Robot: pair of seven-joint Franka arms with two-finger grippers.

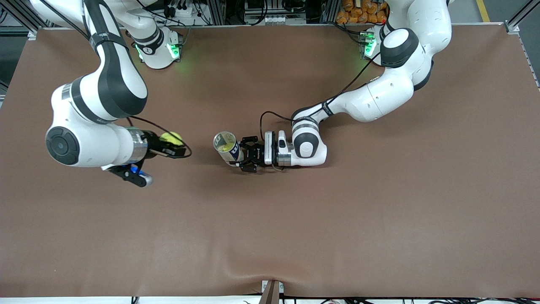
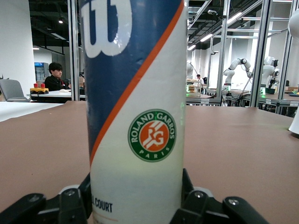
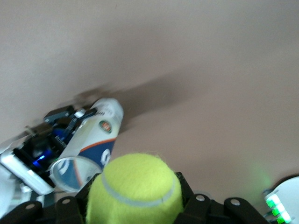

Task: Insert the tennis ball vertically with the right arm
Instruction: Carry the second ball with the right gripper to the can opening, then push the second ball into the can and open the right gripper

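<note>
The tennis ball (image 1: pixel 171 137) hangs short of the can's opening (image 1: pixel 224 139), so the right gripper should keep holding it and move about 12 cm across toward the can and about 7 cm down before letting go.
A yellow-green tennis ball (image 1: pixel 171 137) (image 3: pixel 135 186) sits between the black fingers of my right gripper (image 1: pixel 168 142) (image 3: pixel 135 207), which is shut on it. That gripper hangs over the brown table, toward the right arm's end and apart from the can. A blue and white ball can (image 1: pixel 226 147) (image 2: pixel 135 93) with an orange stripe stands upright mid-table, its top open. My left gripper (image 1: pixel 244 155) (image 2: pixel 135 205) is shut on its lower part from the side. The right wrist view shows the can (image 3: pixel 91 142) with its open mouth. Something yellowish shows inside the can in the front view.
Both arm bases (image 1: pixel 158 52) (image 1: pixel 371 44) with green lights stand at the table's edge farthest from the front camera. The left arm's forearm (image 1: pixel 363 99) lies low over the table. The brown table cover (image 1: pixel 270 236) has a fold near its front edge.
</note>
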